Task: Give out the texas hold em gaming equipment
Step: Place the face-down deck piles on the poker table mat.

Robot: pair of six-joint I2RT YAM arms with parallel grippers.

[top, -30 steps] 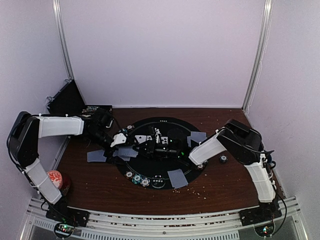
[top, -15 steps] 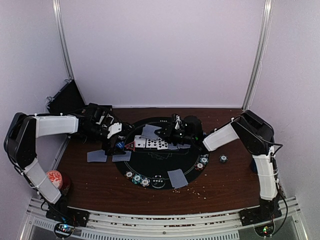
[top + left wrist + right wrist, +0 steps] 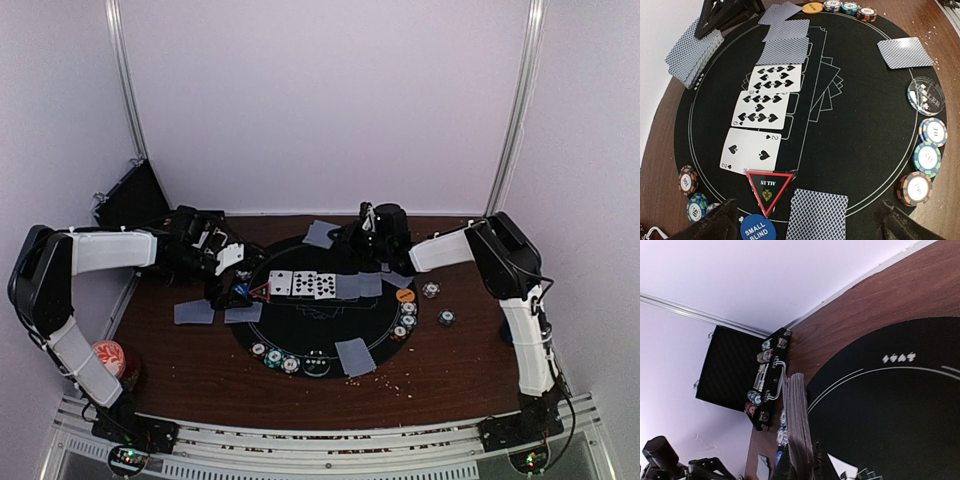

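The card deck is above the mat's white suit symbols, so my right gripper must keep holding it until I lower it.
On the round black mat lie three face-up spade cards in a row, with face-down cards continuing it. In the left wrist view the row runs away from my open left gripper. It hovers over a face-down card, the red triangle marker and the blue button. My right gripper is shut on the card deck at the mat's back edge. The deck shows edge-on in the right wrist view. The left gripper is at the mat's left edge.
Striped chips sit at the mat's front and right. An orange button, a clear dealer button and loose face-down cards lie around. An open black case stands back left. A red-topped can stands front left.
My right gripper has drawn back from the mat's middle to its back edge with the deck. The card row now lies uncovered. My left gripper has shifted slightly left, then held still.
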